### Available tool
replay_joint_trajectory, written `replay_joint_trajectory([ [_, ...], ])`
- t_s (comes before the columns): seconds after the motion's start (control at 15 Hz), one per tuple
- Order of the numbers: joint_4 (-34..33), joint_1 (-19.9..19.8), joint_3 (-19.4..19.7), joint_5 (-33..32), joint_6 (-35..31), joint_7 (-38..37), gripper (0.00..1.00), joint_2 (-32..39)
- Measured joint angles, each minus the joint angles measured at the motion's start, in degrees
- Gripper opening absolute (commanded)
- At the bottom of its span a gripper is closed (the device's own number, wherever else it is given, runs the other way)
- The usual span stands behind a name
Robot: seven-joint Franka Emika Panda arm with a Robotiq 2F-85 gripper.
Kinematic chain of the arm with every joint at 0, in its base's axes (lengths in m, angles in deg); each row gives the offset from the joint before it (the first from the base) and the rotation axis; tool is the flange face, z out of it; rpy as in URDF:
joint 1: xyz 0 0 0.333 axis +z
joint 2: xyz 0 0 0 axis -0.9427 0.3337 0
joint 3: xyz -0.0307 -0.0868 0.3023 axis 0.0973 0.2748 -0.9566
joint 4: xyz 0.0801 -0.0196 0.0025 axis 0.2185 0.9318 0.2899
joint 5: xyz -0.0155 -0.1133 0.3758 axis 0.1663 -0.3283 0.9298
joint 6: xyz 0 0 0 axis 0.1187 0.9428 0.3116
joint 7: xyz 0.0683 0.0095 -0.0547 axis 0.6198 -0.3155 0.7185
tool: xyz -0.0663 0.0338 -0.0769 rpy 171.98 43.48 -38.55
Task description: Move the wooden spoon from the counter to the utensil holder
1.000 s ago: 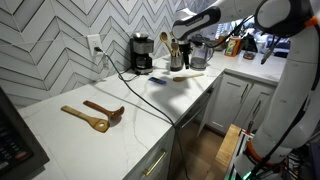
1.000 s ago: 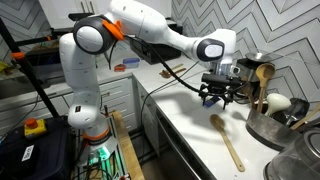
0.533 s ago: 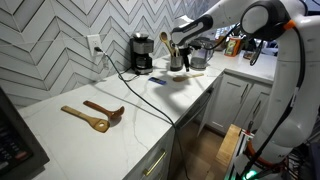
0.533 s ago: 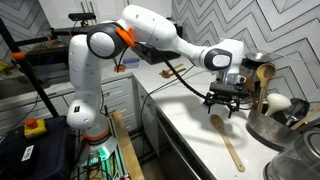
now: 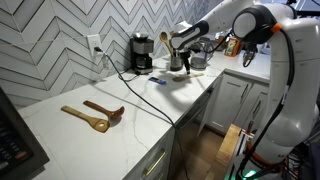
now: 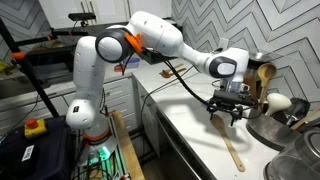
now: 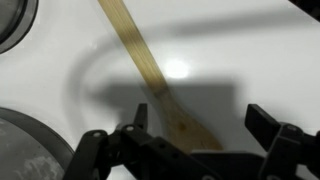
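The robot should next grab the pale wooden spoon across its bowl end with the gripper. The spoon's handle then stays free to go first into the utensil holder.
The pale wooden spoon [image 6: 229,143] lies flat on the white counter [image 6: 185,125], its bowl toward the gripper and its handle pointing to the counter's front. In the wrist view the spoon [image 7: 150,70] runs diagonally, with its bowl between the jaws. My gripper [image 6: 227,111] hangs just above the bowl end, open and empty; it also shows in the wrist view [image 7: 200,125] and in an exterior view [image 5: 181,62]. The dark grey utensil holder [image 5: 175,62] stands just behind, with another wooden spoon [image 6: 265,73] upright in it.
A black coffee maker [image 5: 142,52] stands by the wall next to the holder. A steel pot [image 6: 268,128] sits right beside the spoon. A golden-orange spatula [image 5: 85,119] and a dark spoon [image 5: 105,109] lie far down the counter. A black cable [image 5: 140,90] crosses the counter.
My gripper has moved along the counter toward the holder and come down over the spoon's bowl end. The spoon has not moved.
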State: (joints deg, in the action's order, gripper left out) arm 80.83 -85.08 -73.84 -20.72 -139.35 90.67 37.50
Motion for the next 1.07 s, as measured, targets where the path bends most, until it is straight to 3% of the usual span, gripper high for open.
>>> replay_joint_trajectory([
  [0.73, -0.2, -1.94, -0.07, 2.16, -1.88, 0.3, 0.98, 2.88],
  [0.93, 0.08, -2.11, -0.27, 3.61, -4.01, 0.3, 0.83, 3.43],
  [1.0, 0.2, -2.18, -0.36, 4.16, -4.93, 0.3, 0.66, 3.62],
  [1.07, 0.32, -2.26, -0.43, 4.73, -5.78, 0.3, 0.58, 3.82],
])
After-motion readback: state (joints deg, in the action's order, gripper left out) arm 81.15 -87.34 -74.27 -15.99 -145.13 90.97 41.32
